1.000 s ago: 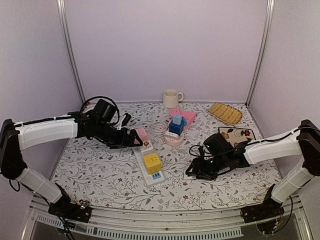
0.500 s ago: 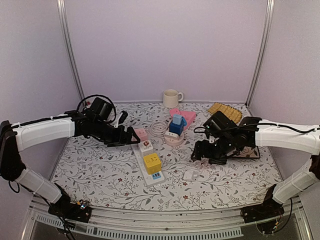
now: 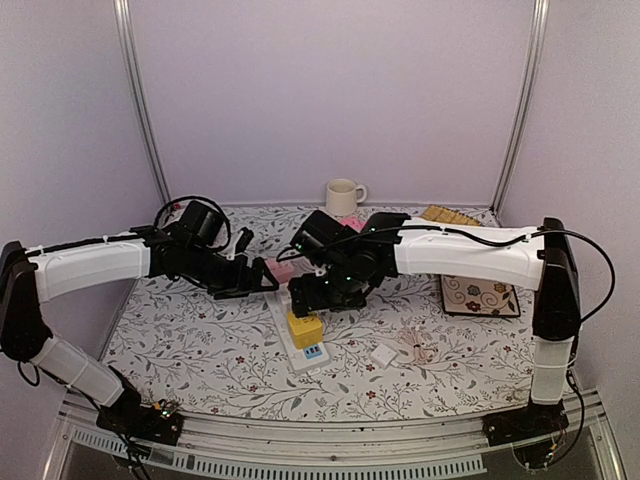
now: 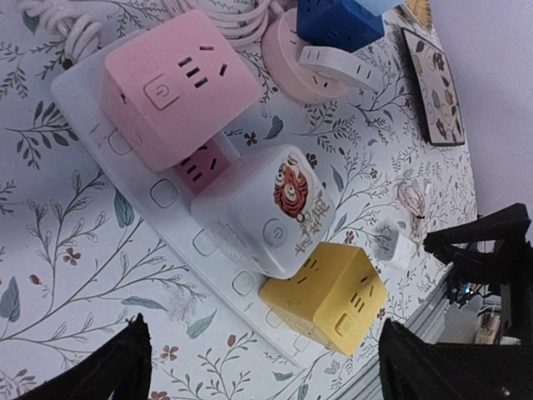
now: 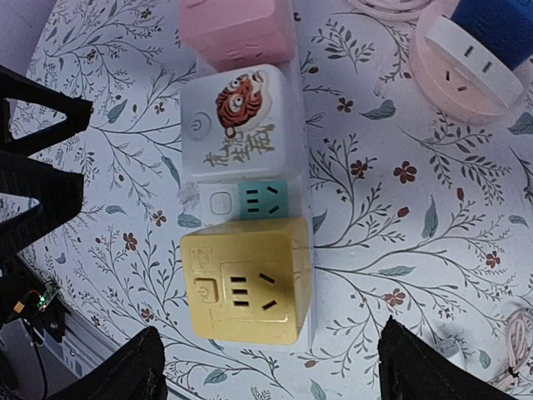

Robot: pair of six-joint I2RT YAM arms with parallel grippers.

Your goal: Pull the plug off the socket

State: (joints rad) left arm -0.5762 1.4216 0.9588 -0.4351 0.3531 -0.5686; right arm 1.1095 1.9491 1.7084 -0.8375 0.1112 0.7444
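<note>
My right gripper will next pull the yellow cube off the socket. It will grab the cube by its sides across the socket and leave the tiger cube free.
A white power strip lies mid-table with three cube plugs on it: pink, white with a tiger picture and yellow. My left gripper hovers just left of the strip's far end, open and empty. In the left wrist view its jaws stand wide apart over the strip. My right gripper reaches across and hovers over the strip above the yellow cube, open and empty. In the right wrist view the tiger cube and pink cube lie beyond.
A small white plug with a coiled cable lies right of the strip. A patterned mat is at the right, a mug at the back. A blue cube sits on a pink round socket.
My right arm swung left from the table's right side to above the power strip, leaving the small white plug on the table. My left arm has hardly moved.
</note>
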